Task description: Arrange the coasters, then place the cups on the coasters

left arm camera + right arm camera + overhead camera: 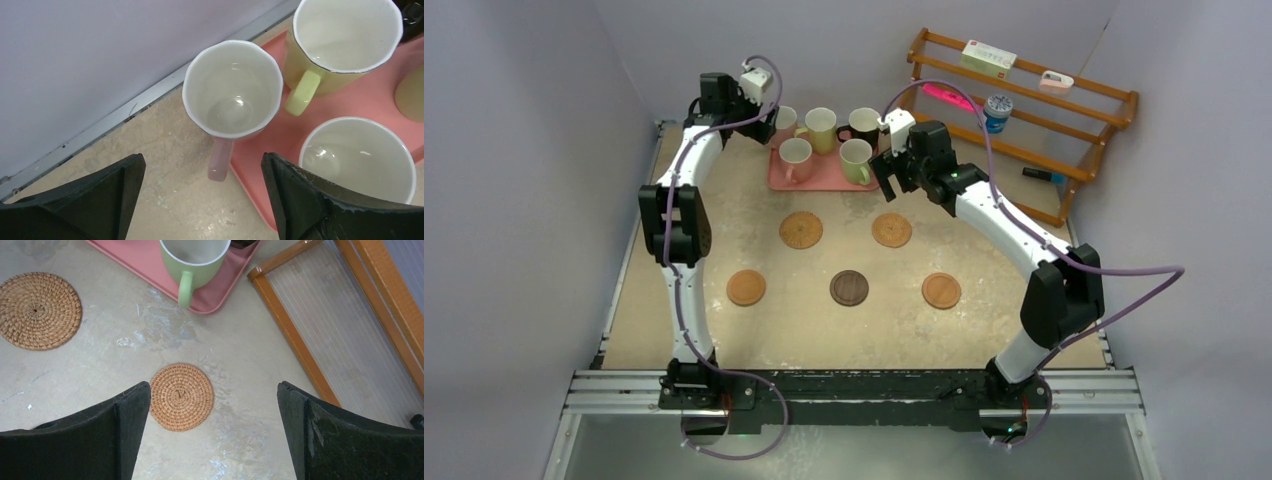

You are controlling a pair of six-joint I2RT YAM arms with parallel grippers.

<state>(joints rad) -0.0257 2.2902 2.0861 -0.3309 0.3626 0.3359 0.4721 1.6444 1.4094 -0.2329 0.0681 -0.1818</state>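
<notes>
My left gripper grabs the back pink cup by its handle (219,161) next. Then it sets the cup on a flat tan coaster.
Several round coasters lie on the table: woven ones (801,230) (891,230), flat tan ones (746,288) (941,291) and a dark brown one (849,288). Several cups stand on a pink tray (824,182): pink (795,158), yellow (821,128), black (862,125), green (856,160). My left gripper (202,195) hangs open and empty above the handle of the back pink cup (232,90), beside the yellow cup (345,35). My right gripper (214,425) is open and empty over a woven coaster (181,396), short of the green cup (192,260).
A wooden rack (1034,110) at the back right holds a small box, a blue-and-white can (997,110) and pens. The grey wall (100,60) rises close behind the tray's left end. The rack's frame (290,335) lies just right of the tray (145,260).
</notes>
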